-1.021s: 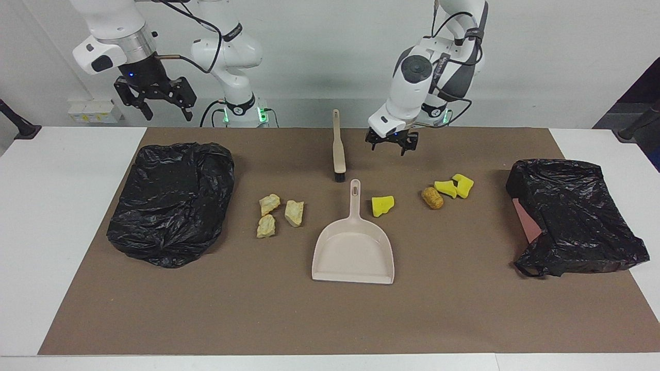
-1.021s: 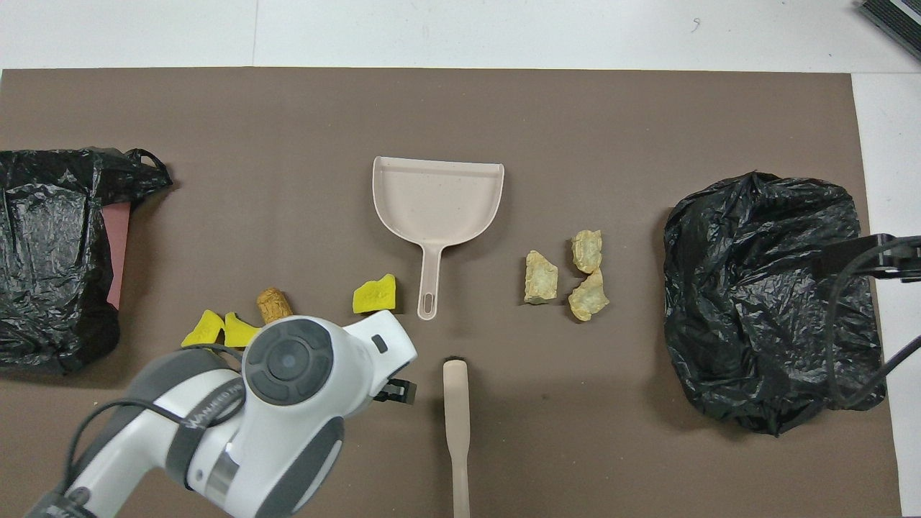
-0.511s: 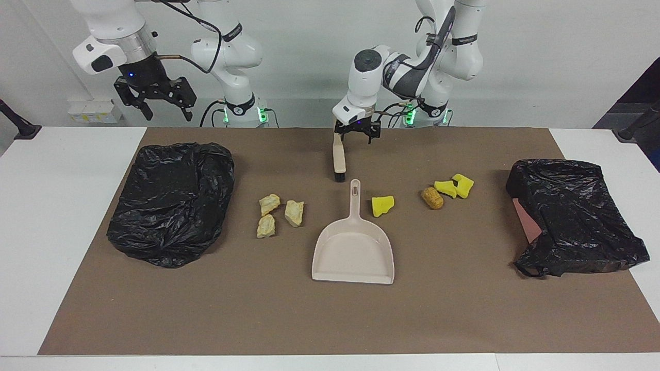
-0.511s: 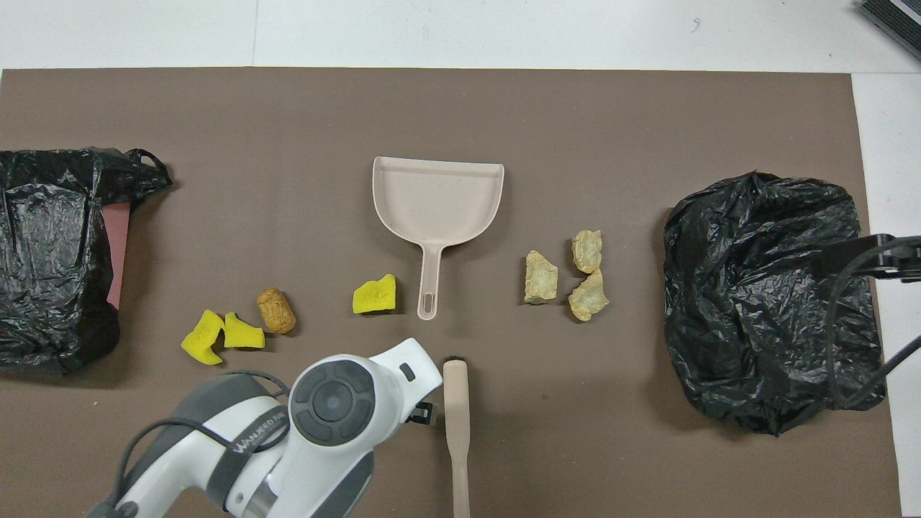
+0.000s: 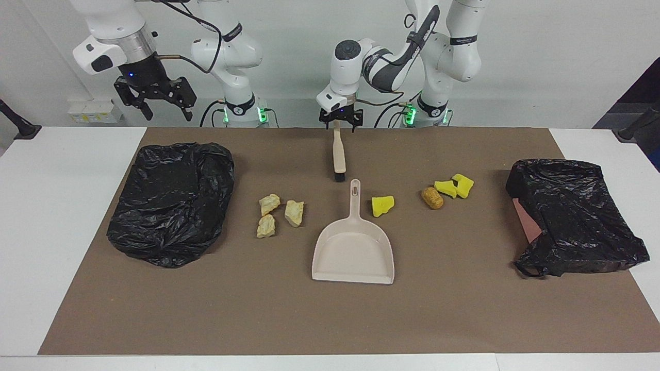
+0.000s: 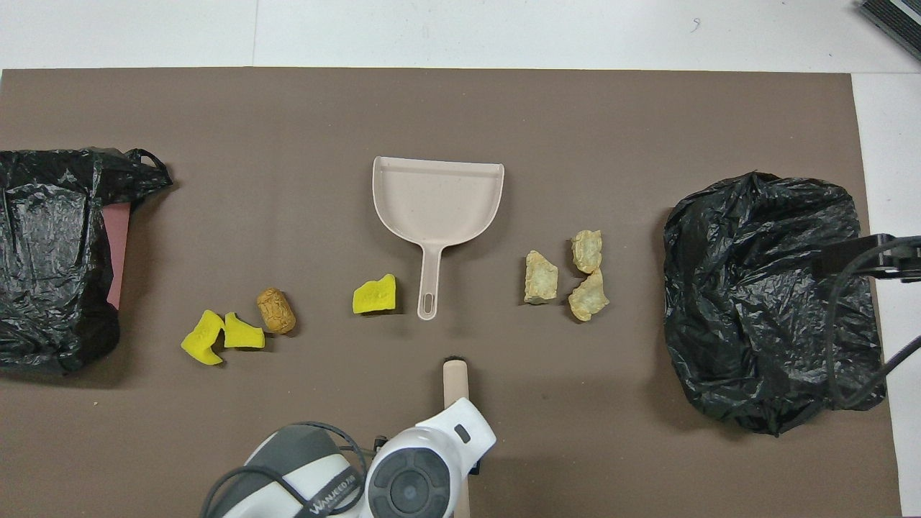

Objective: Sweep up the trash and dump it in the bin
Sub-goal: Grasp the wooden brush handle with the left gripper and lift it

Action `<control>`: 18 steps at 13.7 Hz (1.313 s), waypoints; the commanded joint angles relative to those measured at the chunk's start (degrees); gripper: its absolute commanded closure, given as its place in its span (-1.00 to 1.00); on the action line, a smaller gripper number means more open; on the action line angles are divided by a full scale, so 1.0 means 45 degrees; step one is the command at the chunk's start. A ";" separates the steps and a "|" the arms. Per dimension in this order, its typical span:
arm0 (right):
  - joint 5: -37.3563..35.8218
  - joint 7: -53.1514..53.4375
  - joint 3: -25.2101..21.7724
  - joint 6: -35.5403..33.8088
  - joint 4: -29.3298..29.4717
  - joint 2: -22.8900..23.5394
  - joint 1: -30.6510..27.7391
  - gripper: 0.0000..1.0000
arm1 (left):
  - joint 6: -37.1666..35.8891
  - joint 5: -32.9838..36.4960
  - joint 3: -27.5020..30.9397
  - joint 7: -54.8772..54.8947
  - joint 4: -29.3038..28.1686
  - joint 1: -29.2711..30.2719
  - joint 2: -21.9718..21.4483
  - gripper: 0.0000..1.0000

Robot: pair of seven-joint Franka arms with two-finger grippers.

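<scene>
The scoop of the beige dustpan is too wide for my fingers, so I will pick the dustpan up next with my right gripper by its narrow handle (image 6: 429, 286).
The trash lies around the beige dustpan (image 5: 353, 252) (image 6: 437, 198). Three pale rock-like chunks (image 5: 278, 214) (image 6: 568, 277) sit toward the right arm's end. A yellow sponge bit (image 5: 382, 205) (image 6: 374, 295) lies beside the pan's handle. A brown lump (image 5: 432, 198) (image 6: 276, 310) and two more yellow bits (image 5: 454, 187) (image 6: 219, 337) sit toward the left arm's end. The brush (image 5: 338, 154) (image 6: 455, 378) lies nearer the robots than the dustpan. My left gripper (image 5: 340, 123) stands open astride the brush handle's end. My right gripper (image 5: 154, 100) hangs open, high, holding nothing.
A bin lined with a black bag (image 5: 172, 201) (image 6: 770, 302) stands at the right arm's end of the brown mat. Another black-bagged bin (image 5: 575, 216) (image 6: 50, 252), with a reddish side showing, stands at the left arm's end.
My left arm has swung from beside the sponge bits over to the brush handle's end, gripper still open. The right arm and all things on the mat have not moved.
</scene>
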 commanded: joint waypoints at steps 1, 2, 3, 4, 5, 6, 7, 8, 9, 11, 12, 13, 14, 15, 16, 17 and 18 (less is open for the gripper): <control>0.0035 -0.0338 0.0035 0.0256 -0.0274 -0.0200 -0.0091 -1.00 | 0.0825 -0.0279 0.0232 -0.0367 -0.0246 -0.0469 0.0429 -0.51; 0.0035 -0.0338 0.0035 0.0256 -0.0274 -0.0200 -0.0091 -1.00 | 0.0786 -0.0279 0.0252 -0.0329 -0.0226 -0.0469 0.0429 0.17; 0.0035 -0.0338 0.0035 0.0256 -0.0274 -0.0200 -0.0091 -1.00 | 0.0747 -0.0279 0.0271 -0.0174 -0.0226 -0.0449 0.0410 0.77; 0.0035 -0.0338 0.0035 0.0256 -0.0274 -0.0200 -0.0091 -1.00 | 0.0631 -0.0279 0.0271 -0.0095 -0.0168 -0.0314 0.0390 1.00; 0.0035 -0.0338 0.0035 0.0256 -0.0274 -0.0200 -0.0091 -1.00 | 0.0243 -0.0279 0.0329 -0.0094 -0.0110 -0.0274 0.0255 1.00; 0.0035 -0.0338 0.0035 0.0256 -0.0274 -0.0200 -0.0091 -1.00 | -0.0206 -0.0279 0.0388 -0.0094 0.0007 -0.0061 0.0118 1.00; 0.0035 -0.0338 0.0035 0.0256 -0.0274 -0.0200 -0.0091 -1.00 | -0.0887 -0.0279 0.0389 -0.0075 0.0163 0.0367 -0.0077 1.00; 0.0035 -0.0338 0.0035 0.0256 -0.0274 -0.0200 -0.0091 -1.00 | -0.1571 -0.0260 0.0408 -0.0094 0.0416 0.0545 -0.0156 1.00; 0.0035 -0.0338 0.0035 0.0256 -0.0274 -0.0200 -0.0091 -1.00 | -0.2158 -0.0202 0.0427 -0.0094 0.0612 0.0895 -0.0215 1.00; 0.0035 -0.0338 0.0035 0.0256 -0.0274 -0.0200 -0.0091 -1.00 | -0.3408 -0.0123 0.0408 -0.0094 0.0614 0.1541 -0.0837 1.00; 0.0035 -0.0338 0.0035 0.0256 -0.0274 -0.0200 -0.0091 -1.00 | -0.3858 -0.0123 0.0408 -0.0094 0.0594 0.1794 -0.1169 1.00; 0.0035 -0.0338 0.0035 0.0256 -0.0274 -0.0200 -0.0091 -1.00 | -0.4346 -0.0104 0.0427 -0.0094 0.0613 0.2184 -0.1424 1.00; 0.0035 -0.0338 0.0035 0.0256 -0.0274 -0.0200 -0.0091 -1.00 | -0.4622 0.0012 0.0428 -0.0114 0.0730 0.2748 -0.1600 1.00; 0.0035 -0.0338 0.0035 0.0256 -0.0274 -0.0200 -0.0091 -1.00 | -0.4818 0.0458 0.0428 -0.0133 0.0963 0.3179 -0.1602 1.00; 0.0035 -0.0338 0.0035 0.0256 -0.0274 -0.0200 -0.0091 -1.00 | -0.4878 0.0966 0.0428 -0.0172 0.1100 0.3551 -0.1467 1.00; 0.0035 -0.0338 0.0035 0.0256 -0.0274 -0.0200 -0.0091 -1.00 | -0.4878 0.1435 0.0428 -0.0250 0.1199 0.4057 -0.1407 1.00; 0.0035 -0.0338 0.0035 0.0256 -0.0274 -0.0200 -0.0091 -1.00 | -0.4878 0.1807 0.0428 -0.0270 0.1219 0.4546 -0.1407 1.00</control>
